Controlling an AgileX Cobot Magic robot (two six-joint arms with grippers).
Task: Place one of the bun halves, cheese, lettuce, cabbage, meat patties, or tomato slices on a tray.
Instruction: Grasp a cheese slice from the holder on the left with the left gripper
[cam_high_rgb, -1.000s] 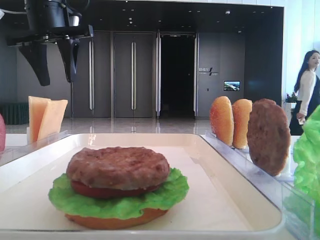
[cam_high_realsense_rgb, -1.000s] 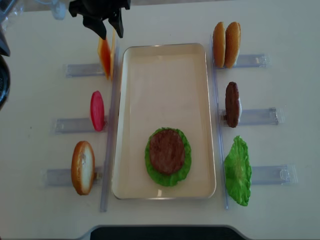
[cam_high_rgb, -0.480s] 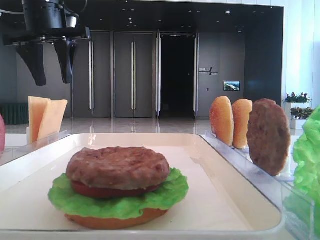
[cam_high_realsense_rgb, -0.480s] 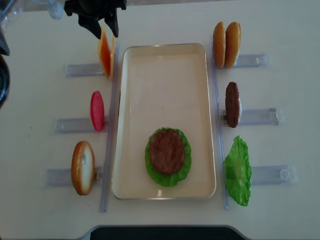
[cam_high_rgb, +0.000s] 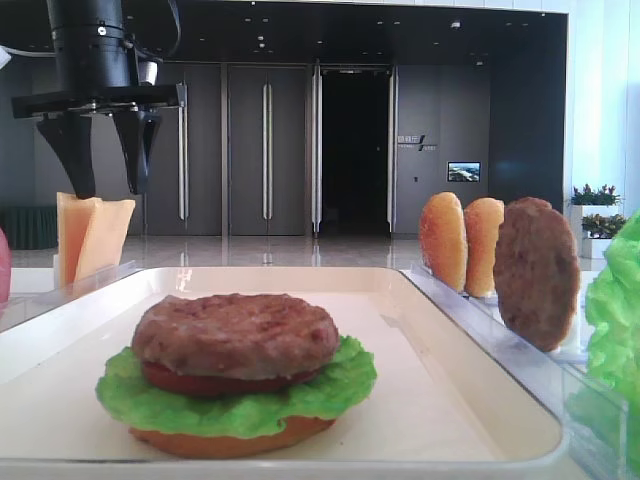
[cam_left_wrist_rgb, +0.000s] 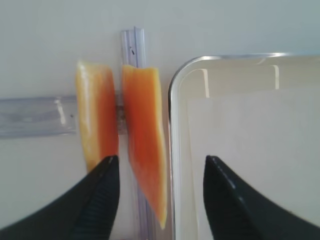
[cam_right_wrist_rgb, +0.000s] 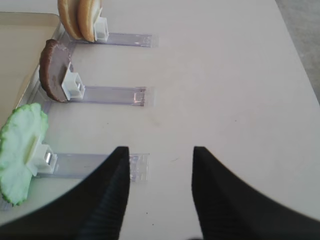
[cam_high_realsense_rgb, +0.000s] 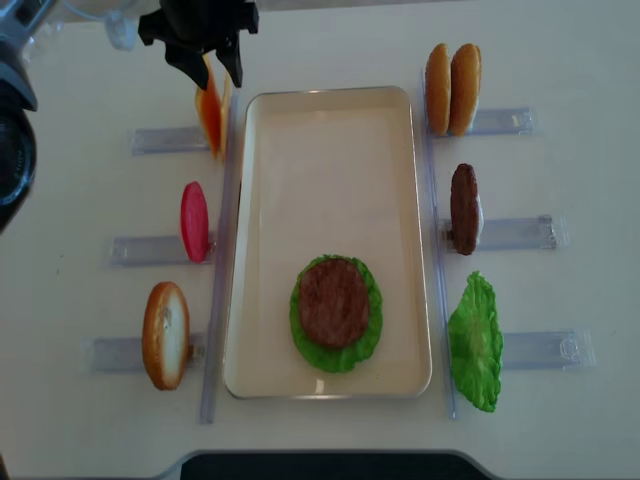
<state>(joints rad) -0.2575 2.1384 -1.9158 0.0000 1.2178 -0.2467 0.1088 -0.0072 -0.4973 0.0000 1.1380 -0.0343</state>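
The cheese slice should go over the meat patty (cam_high_realsense_rgb: 333, 302) next, so my left gripper needs to pick the slice up by its edge clear of the rack (cam_high_realsense_rgb: 226, 112).
Two cheese slices (cam_left_wrist_rgb: 97, 117) stand on edge in a clear rack left of the cream tray (cam_high_realsense_rgb: 330, 150). My left gripper (cam_left_wrist_rgb: 161, 162) hangs open just above them, its fingers straddling the slice nearer the tray (cam_left_wrist_rgb: 145, 135); nothing is gripped. The overhead view shows that gripper (cam_high_realsense_rgb: 213, 78) at the tray's far left corner. On the tray sits a stack: bun half, lettuce (cam_high_rgb: 240, 400), tomato slice, meat patty (cam_high_realsense_rgb: 333, 302) on top. My right gripper (cam_right_wrist_rgb: 160, 152) is open over bare table, right of the racks.
Right of the tray, clear racks hold two bun halves (cam_high_realsense_rgb: 452, 88), a meat patty (cam_high_realsense_rgb: 463, 208) and a lettuce leaf (cam_high_realsense_rgb: 475, 340). Left racks hold a tomato slice (cam_high_realsense_rgb: 194, 220) and a bun half (cam_high_realsense_rgb: 165, 335). The tray's far half is bare.
The left gripper has come down toward the cheese slices, staying open. Nothing else on the table has moved.
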